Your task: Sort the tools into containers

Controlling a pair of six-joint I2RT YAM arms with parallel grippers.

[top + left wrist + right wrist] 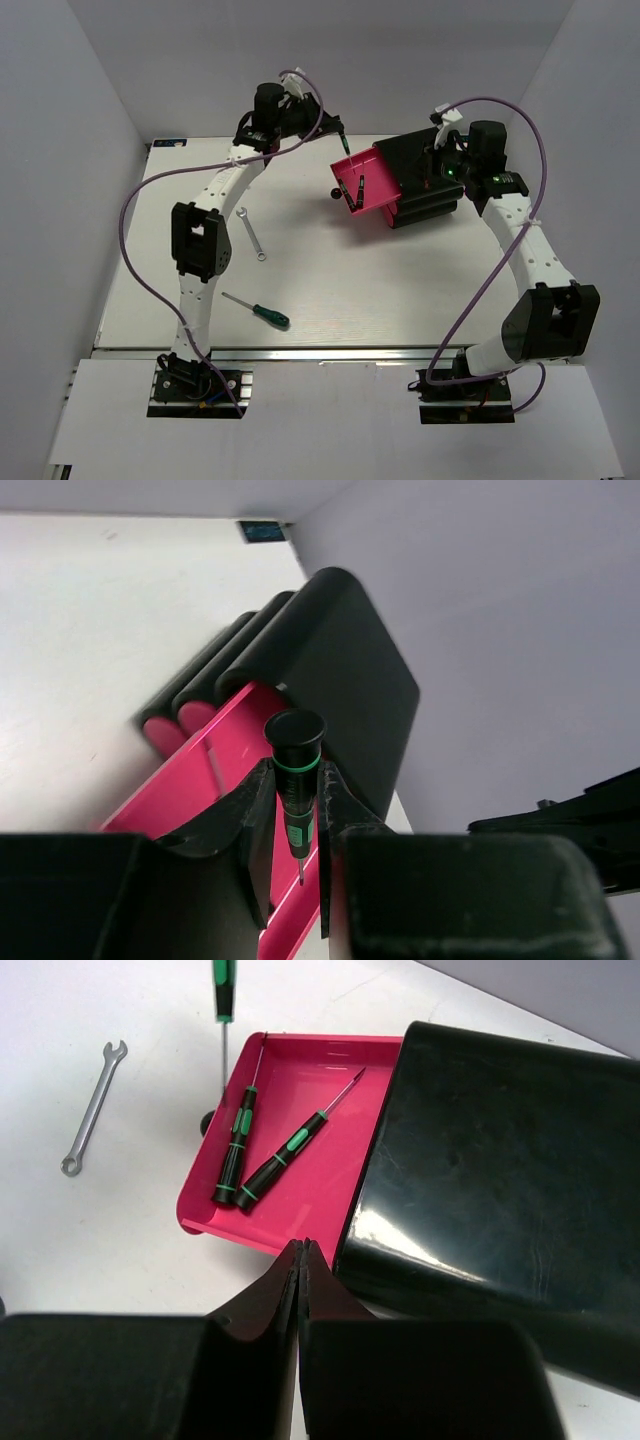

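Observation:
My left gripper should keep hold of the screwdriver until it has moved about 6 cm down and about 5 cm to the right, toward the middle of the drawer. The screwdriver's tip is above the drawer's far edge, so it would fall short if I opened now.
My left gripper [297, 785] is shut on a thin dark-handled precision screwdriver [294, 765] with green rings, held tip down over the far edge of the open pink drawer [190, 780]. In the top view this gripper [339, 127] is just behind the drawer [377, 200]. Two more precision screwdrivers [236, 1146] [284, 1153] lie in the drawer [320, 1180]. The silver wrench [251, 233] and the green-handled screwdriver [258, 310] lie on the table. My right gripper [302, 1252] is shut and empty above the black cabinet [500, 1160], near the drawer's side.
The cabinet [430, 185] stands at the far right of the table, with closed drawers below the open one [165, 730]. The held screwdriver also shows in the right wrist view [224, 990]. The wrench [92, 1108] lies left of the drawer. Grey walls enclose the table.

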